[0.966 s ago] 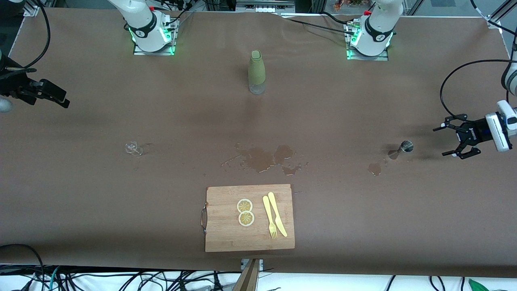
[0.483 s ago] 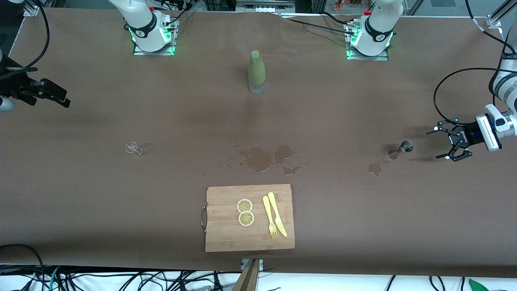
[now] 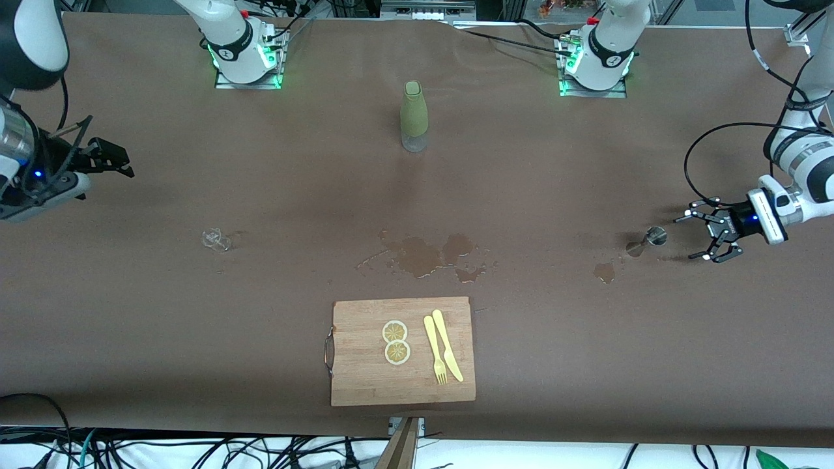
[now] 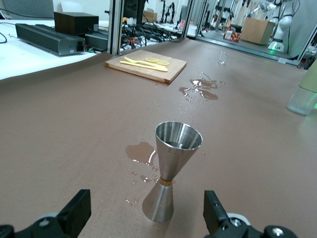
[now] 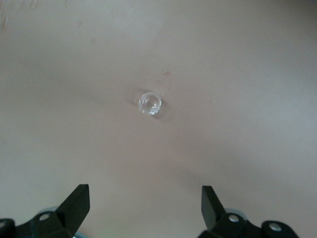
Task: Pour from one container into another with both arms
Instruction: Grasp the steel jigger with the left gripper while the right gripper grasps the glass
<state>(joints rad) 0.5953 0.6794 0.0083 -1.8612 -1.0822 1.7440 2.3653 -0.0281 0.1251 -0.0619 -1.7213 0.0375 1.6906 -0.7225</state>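
Observation:
My left gripper picks up the silver jigger-like cup by its narrow middle (image 3: 646,241) next, since the cup's sloping sides flare out above and below.
The silver jigger-like cup (image 3: 646,241) stands upright on the brown table toward the left arm's end, next to a small wet patch. My left gripper (image 3: 694,238) hangs low and open beside it, a short gap away. In the left wrist view the cup (image 4: 171,168) is just ahead of the left gripper (image 4: 146,212), whose fingers are spread wide and touch nothing. The tiny clear glass cup (image 3: 215,240) sits toward the right arm's end. My right gripper (image 3: 122,163) is open above the table, well short of the glass cup (image 5: 150,104), and the right gripper (image 5: 143,198) is empty.
A tall olive-green bottle (image 3: 414,117) stands mid-table near the bases. Wet spill patches (image 3: 423,255) darken the table's middle. Nearer the front camera lies a wooden cutting board (image 3: 365,384) with two lemon slices (image 3: 395,342) and a yellow fork and knife (image 3: 443,355).
My left gripper has moved in low toward the silver cup. The right arm has swung in from the table's end, its gripper now farther over the table. Both stay open.

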